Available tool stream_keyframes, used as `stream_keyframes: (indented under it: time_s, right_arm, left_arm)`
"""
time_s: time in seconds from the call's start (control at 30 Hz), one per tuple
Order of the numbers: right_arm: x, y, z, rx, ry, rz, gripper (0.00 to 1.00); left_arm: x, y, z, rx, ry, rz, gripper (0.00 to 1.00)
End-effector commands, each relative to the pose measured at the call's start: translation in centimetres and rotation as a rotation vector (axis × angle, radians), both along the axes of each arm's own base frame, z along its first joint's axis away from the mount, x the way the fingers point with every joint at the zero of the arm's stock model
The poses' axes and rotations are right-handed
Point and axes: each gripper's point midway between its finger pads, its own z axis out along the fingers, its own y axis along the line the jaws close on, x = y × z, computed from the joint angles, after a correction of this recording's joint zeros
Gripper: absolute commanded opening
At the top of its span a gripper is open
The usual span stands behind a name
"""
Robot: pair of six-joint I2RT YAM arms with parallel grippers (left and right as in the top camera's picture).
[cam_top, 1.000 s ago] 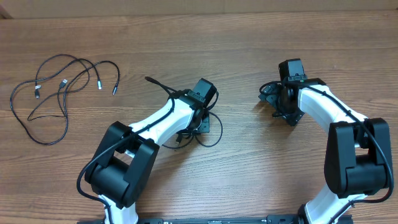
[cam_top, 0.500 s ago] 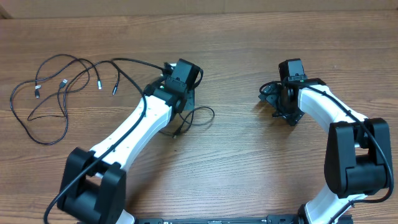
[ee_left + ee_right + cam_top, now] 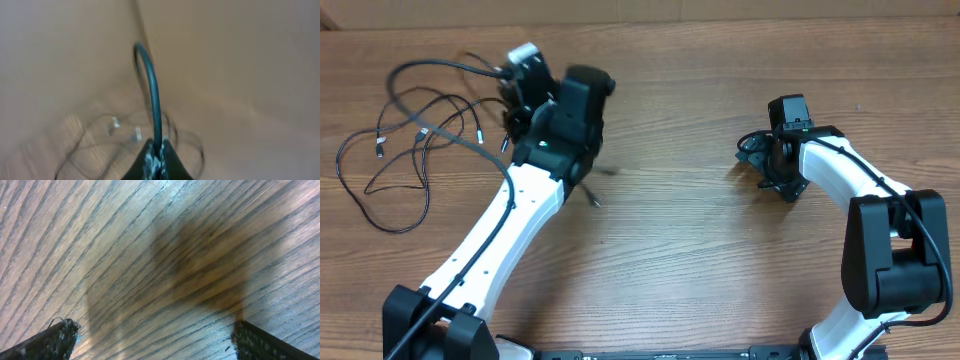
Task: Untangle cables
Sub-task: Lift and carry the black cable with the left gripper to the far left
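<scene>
My left gripper should keep holding the black cable and move about 9 cm to the left and about 5 cm down before it lets go, as the cable's raised span by my fingers hangs above loose loops.
Several thin black cables lie looped at the table's left, their small plug ends close together. My left gripper is over their right side, shut on one black cable that arcs up and left from it. In the blurred left wrist view the jaws pinch this cable, with the loose loops below. A cable tail trails under the left arm. My right gripper is open and empty, low over bare wood; its right wrist view shows no cable.
The wooden table carries nothing else. The left arm stretches diagonally from the bottom left. The right arm stands at the right side. The table's far edge runs along the top.
My left arm has swung up and left from the table's middle towards the cable pile, carrying the held cable. The loop that lay near the middle is dragged along. The right arm has not moved.
</scene>
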Motion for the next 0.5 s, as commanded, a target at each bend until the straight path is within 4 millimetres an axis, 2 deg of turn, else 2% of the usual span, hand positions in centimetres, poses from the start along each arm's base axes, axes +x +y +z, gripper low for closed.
stream_keyframes:
  time_s: [0.0, 0.1, 0.17, 0.23, 0.33, 0.47]
  right_arm:
    - [-1.1, -0.1, -1.5, -0.004, 0.048, 0.003, 1.0]
    - [-1.1, -0.1, -1.5, -0.004, 0.048, 0.003, 1.0]
    - [-1.1, -0.1, -1.5, -0.004, 0.048, 0.003, 1.0]
    - [-1.1, -0.1, -1.5, -0.004, 0.048, 0.003, 1.0]
    - [-1.1, -0.1, -1.5, -0.004, 0.048, 0.003, 1.0]
    - [-1.1, -0.1, -1.5, -0.004, 0.048, 0.003, 1.0]
  left_arm:
    - [-1.8, 4.0, 4.5, 0.201, 0.088, 0.165, 0.04]
    - [-0.5, 6.2, 6.7, 0.288, 0.151, 0.138, 0.04]
    - [-0.7, 8.2, 8.1, 0.308, 0.133, 0.181, 0.04]
    - [-1.0, 9.7, 8.6, 0.312, 0.126, 0.218, 0.04]
    - [-1.3, 11.2, 7.9, 0.324, 0.186, 0.241, 0.04]
    - [-1.2, 11.3, 5.3, 0.27, 0.213, 0.217, 0.04]
